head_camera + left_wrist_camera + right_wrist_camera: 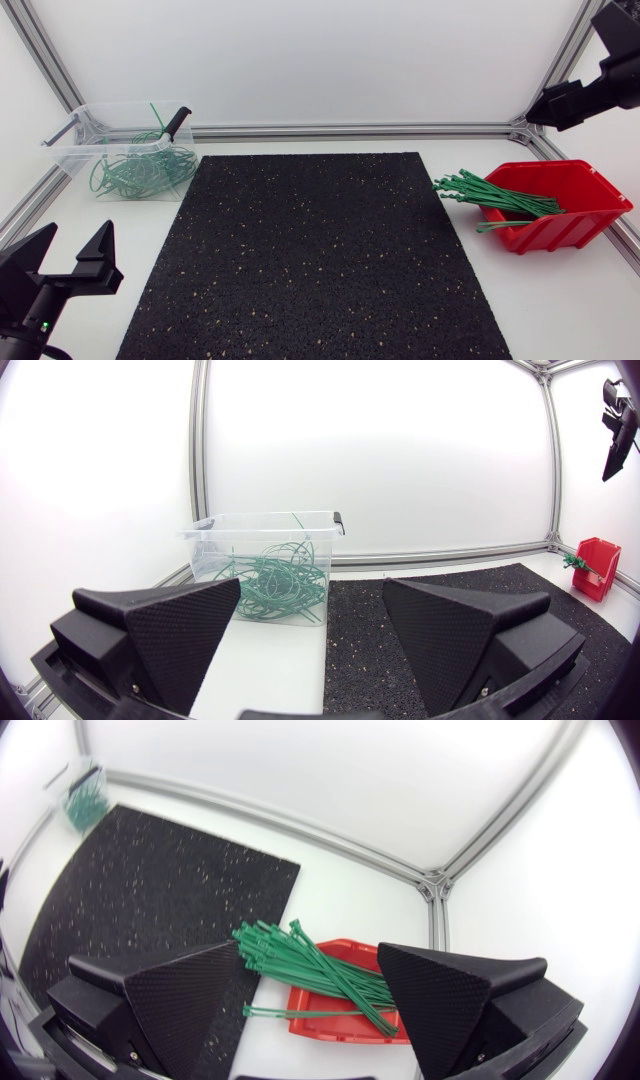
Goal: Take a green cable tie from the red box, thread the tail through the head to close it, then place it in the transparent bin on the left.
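My right gripper picks up the green cable tie by its tail end (297, 928) next, so it will need to lay the tie on the black mat and take it again by the head, to leave the tail free for threading and closing.
A bundle of straight green cable ties (495, 195) lies in the red box (565, 215) at the table's right, heads sticking out over its rim toward the mat. My right gripper (540, 110) hangs high above and in front of the box. In the right wrist view it (308, 952) is open, with the ties (320, 975) and the box (320, 1025) far below between its fingers. The transparent bin (75, 140) at the back left holds several looped green ties (140, 170). My left gripper (75, 238) stands open at the front left, empty, facing the bin (215, 550).
A black speckled mat (320, 250) covers the middle of the table. Aluminium frame rails (350, 130) run along the back and side edges. In the left wrist view the red box (597, 567) shows small at the far right.
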